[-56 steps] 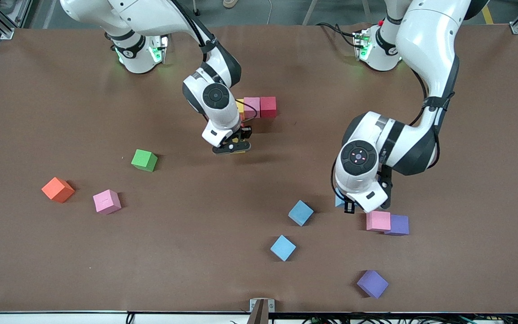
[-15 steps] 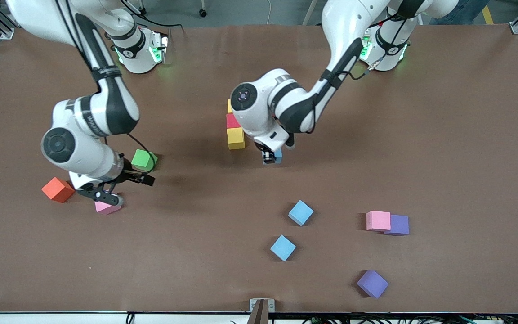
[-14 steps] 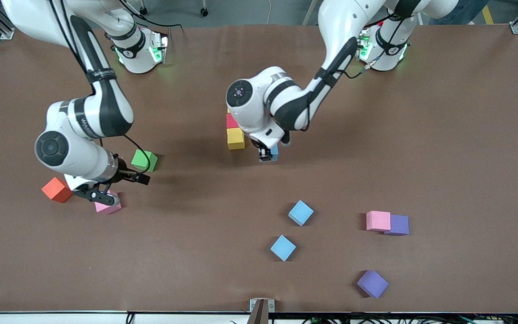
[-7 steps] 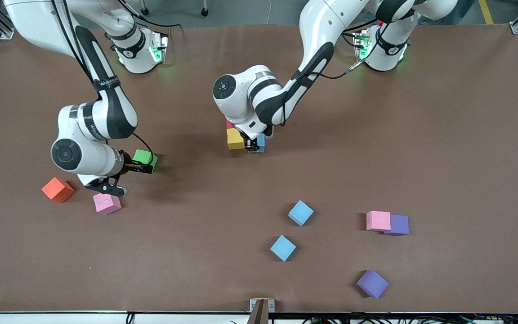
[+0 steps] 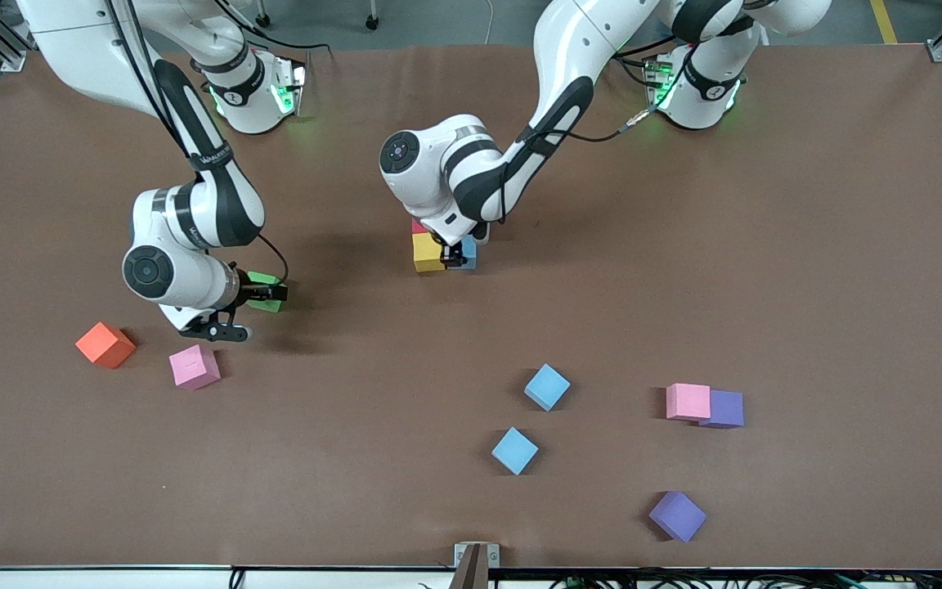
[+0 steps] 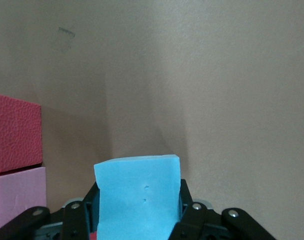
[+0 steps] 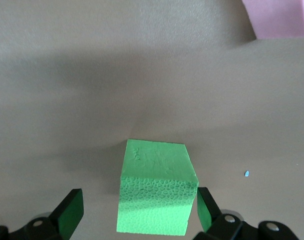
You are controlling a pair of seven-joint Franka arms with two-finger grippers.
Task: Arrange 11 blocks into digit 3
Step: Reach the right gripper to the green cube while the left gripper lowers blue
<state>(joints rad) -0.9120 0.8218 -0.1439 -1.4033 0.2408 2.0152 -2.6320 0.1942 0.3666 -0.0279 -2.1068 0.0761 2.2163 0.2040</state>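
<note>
The robot's right gripper isn't ready to close on the green block yet and should go lower first: in the right wrist view, the gripper's fingers stop at the green block's top edge (image 5: 263,279) (image 7: 159,178).
My left gripper (image 5: 456,257) (image 6: 139,196) is shut on a light blue block (image 5: 468,252) (image 6: 136,177) and holds it low beside a yellow block (image 5: 428,252). That yellow block ends a short column with a red block (image 5: 417,227) above it in the front view, the rest hidden by the arm. The left wrist view shows a red block (image 6: 15,132) and a pink block (image 6: 16,197) side by side. My right gripper (image 5: 257,296) (image 7: 137,212) is open, its fingers on either side of the green block (image 5: 262,279) (image 7: 157,170).
Loose on the table lie a pink block (image 5: 194,366) (image 7: 279,17) and an orange cube (image 5: 105,344) toward the right arm's end. Nearer the front camera are two light blue blocks (image 5: 546,386) (image 5: 514,450), a pink block (image 5: 688,402) touching a purple block (image 5: 724,409), and another purple block (image 5: 677,515).
The left gripper has carried the light blue block in beside the yellow block. The right gripper, still open, has moved off the pink block and over the green block.
</note>
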